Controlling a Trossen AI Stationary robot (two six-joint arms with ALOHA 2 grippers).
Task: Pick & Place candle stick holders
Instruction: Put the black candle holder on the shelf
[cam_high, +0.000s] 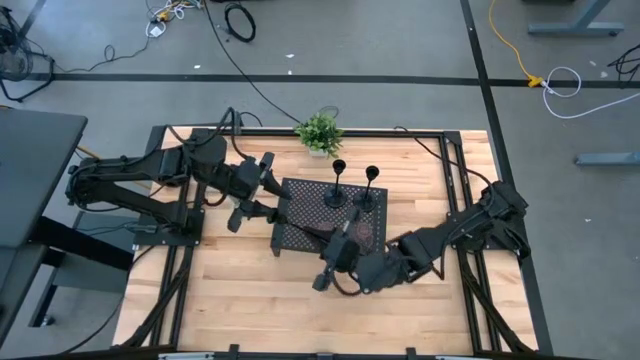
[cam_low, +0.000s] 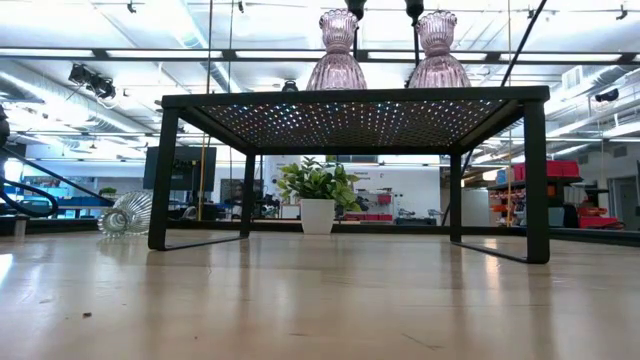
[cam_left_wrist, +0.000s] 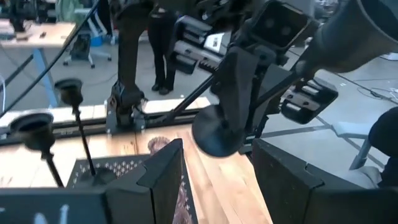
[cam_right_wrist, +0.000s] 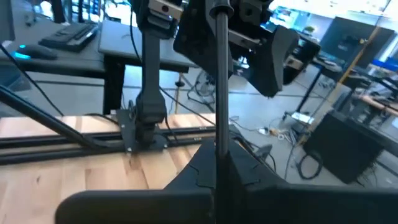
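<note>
My left gripper will next grab the holder by its cup end (cam_left_wrist: 339, 42), so that the black holder's round base (cam_left_wrist: 217, 131) stays free to stand on the tray.
Two slim black stemmed holders (cam_high: 338, 185) (cam_high: 371, 190) stand on their round bases on the black perforated tray (cam_high: 300, 215). Two pinkish glass holders (cam_low: 338, 50) (cam_low: 437, 48) also stand on the tray. Another glass holder (cam_low: 128, 212) lies on its side on the table. My right gripper (cam_high: 335, 248) is at the tray's near edge, shut on a third black stemmed holder (cam_left_wrist: 214, 134). My left gripper (cam_high: 274, 196) is open and empty at the tray's left edge, facing that holder. My right gripper pinches the black holder's stem (cam_right_wrist: 219, 124) between its two fingers, and the stem lies along the fingers. The fingers are about level and point toward the table's left. The cup end (cam_left_wrist: 214, 134) sticks out past the fingertips toward my left gripper. The holder is lifted clear.
A small green potted plant (cam_high: 319, 132) stands at the table's far edge behind the tray. Bare wooden table (cam_high: 250, 290) lies near and left of the tray. A black frame (cam_high: 455, 170) borders the table.
</note>
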